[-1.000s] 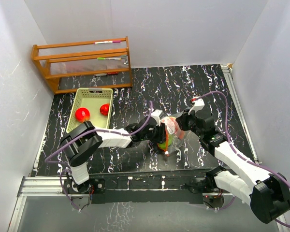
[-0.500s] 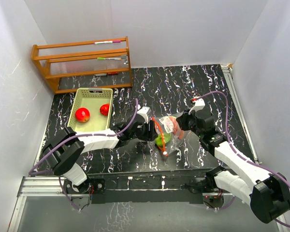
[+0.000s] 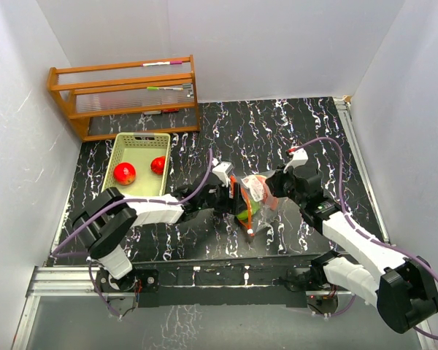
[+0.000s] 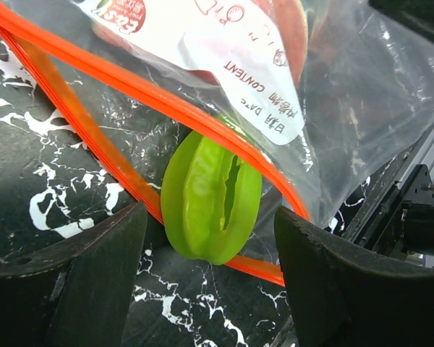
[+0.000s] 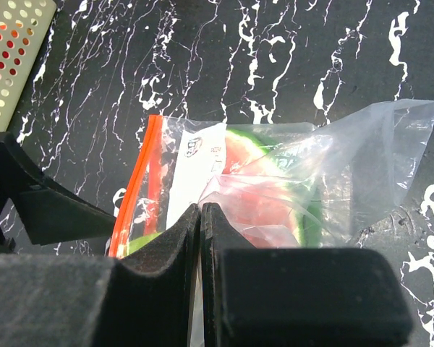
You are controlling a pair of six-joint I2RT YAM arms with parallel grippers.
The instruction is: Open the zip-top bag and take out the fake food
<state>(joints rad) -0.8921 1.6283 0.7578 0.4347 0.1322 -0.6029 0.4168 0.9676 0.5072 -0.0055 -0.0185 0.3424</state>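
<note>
The green fake food piece's end protrudes from the bag's opening [image 4: 211,217]. My left gripper should grab the piece's sides at that end to remove it from the bag.
The zip-top bag [image 3: 258,191] is at mid-table, its red zip strip [image 4: 130,79] spread apart into an open mouth. A green fake food piece [image 4: 211,195] sits in that mouth between the two strips. Behind the white label [image 4: 239,50] a red watermelon slice [image 5: 260,195] with green rind lies inside the bag. My left gripper [image 4: 210,278] is open, its fingers [image 4: 65,282] on either side of the green piece without touching it. From the right, my right gripper [image 5: 201,210] is shut on the bag's clear plastic and holds it up off the table.
A pale green slotted basket [image 3: 115,186] at the left holds two red round fruits [image 3: 124,173]. A wooden rack [image 3: 124,95] stands at the back left. White walls close in the black marbled table [image 3: 277,131] on three sides.
My left gripper drew back to the left, pulling the zip strip apart, then came in again at the bag's mouth with its jaws wider. The right arm has not moved.
</note>
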